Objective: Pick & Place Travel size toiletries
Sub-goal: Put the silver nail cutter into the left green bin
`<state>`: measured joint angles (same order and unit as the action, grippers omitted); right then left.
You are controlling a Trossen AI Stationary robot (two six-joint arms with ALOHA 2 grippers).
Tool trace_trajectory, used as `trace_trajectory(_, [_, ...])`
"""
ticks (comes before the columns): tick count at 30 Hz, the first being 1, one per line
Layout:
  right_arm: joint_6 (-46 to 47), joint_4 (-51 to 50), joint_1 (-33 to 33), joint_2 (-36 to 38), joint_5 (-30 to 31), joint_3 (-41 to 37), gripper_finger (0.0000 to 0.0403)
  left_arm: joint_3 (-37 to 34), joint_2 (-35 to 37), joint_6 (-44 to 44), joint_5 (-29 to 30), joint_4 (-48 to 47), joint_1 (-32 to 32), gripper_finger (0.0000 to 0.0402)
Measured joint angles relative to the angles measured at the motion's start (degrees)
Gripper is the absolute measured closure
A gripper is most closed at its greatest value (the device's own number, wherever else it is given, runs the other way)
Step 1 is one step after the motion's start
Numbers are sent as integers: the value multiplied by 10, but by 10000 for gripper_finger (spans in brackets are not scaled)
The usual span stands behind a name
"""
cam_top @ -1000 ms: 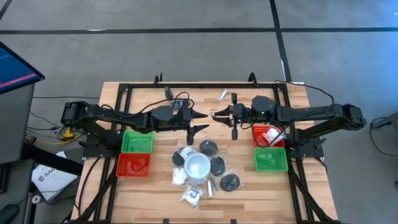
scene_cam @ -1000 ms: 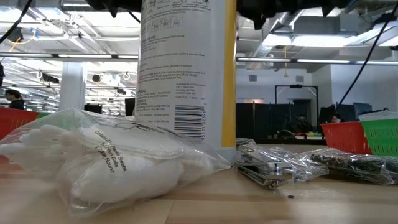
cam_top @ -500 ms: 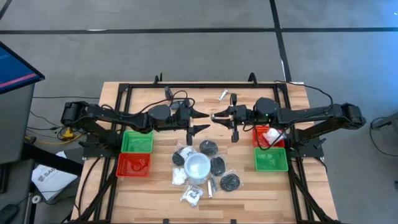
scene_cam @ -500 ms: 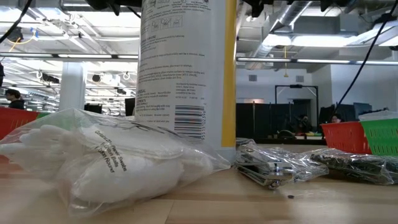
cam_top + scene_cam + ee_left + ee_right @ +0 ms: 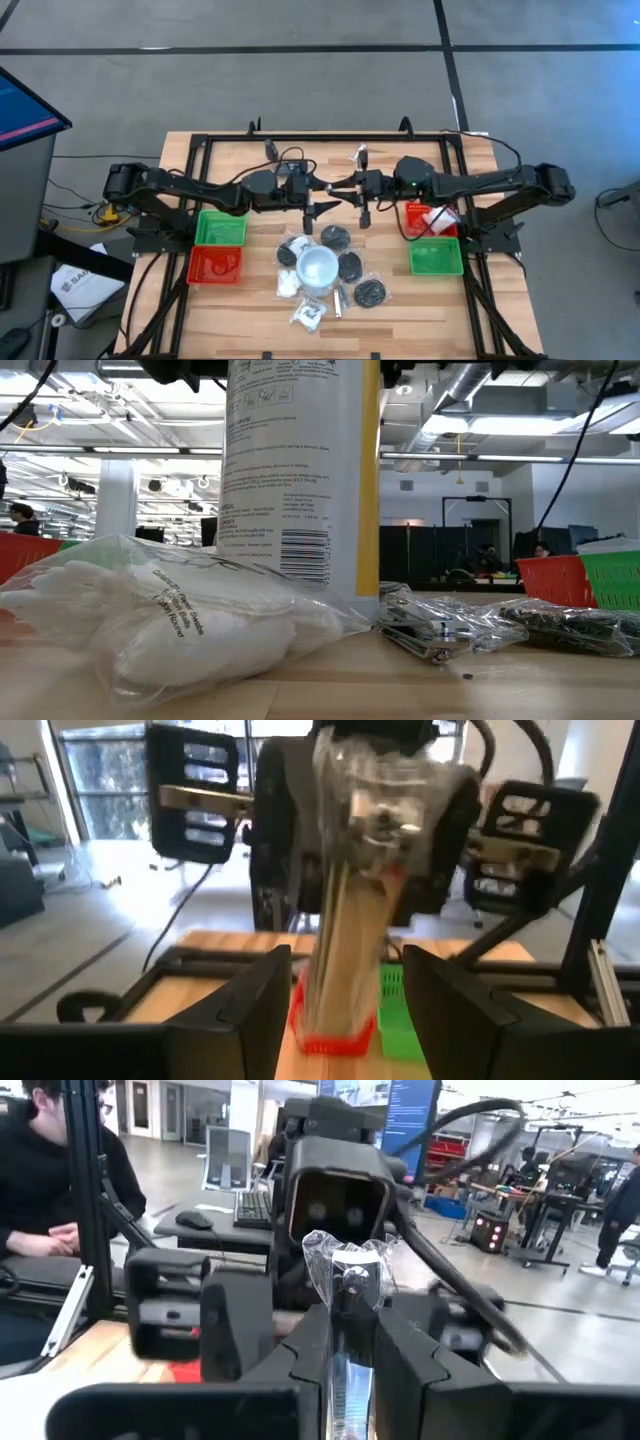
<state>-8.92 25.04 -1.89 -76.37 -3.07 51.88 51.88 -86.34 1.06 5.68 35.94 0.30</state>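
The clear-wrapped nail clipper goes in the green tray, so my left gripper should next grab its long plain end [image 5: 342, 975].
My right gripper [image 5: 345, 188] hovers above the table's middle, shut on a silver nail clipper in a clear wrapper. My left gripper [image 5: 328, 197] faces it, open. In the left wrist view its fingers [image 5: 262, 1000] stand on either side of the wrapper's lower part with a gap on each side. The other toiletries [image 5: 345, 268] lie in a heap near the table's near edge: black discs, white pieces in clear wrappers and a silvery stick pack [image 5: 440, 630]. One white wrapped piece [image 5: 437, 215] lies in the right red tray. My right gripper pinches the clear wrapper of a silver nail clipper [image 5: 345, 1295] between its two fingers [image 5: 305, 1350], which point level toward the table's left. The wrapper is lifted clear of the table. It stands roughly upright, reaching above and below the fingers in the left wrist view.
A white round cup-like container [image 5: 318, 267] stands in the heap and fills the low view [image 5: 300, 470]. Green [image 5: 221, 228] and red [image 5: 215, 265] trays sit at the left, red [image 5: 412, 212] and green [image 5: 436, 256] trays at the right. A black frame rims the table.
My right gripper has moved toward the table's left, carrying the wrapped nail clipper up to my left gripper, which has stayed open and almost still. The wrapper now stands between the left fingers.
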Motion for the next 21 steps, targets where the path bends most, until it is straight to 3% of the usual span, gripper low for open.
trace_trajectory(11, [-16, -43, 0, -19, -1, 38, 360, 0, -1, 1, 1, -4, 1, 248])
trace_trajectory(21, [-13, -53, 0, -19, -2, 38, 356, 0, 0, 6, 1, -7, 1, 350])
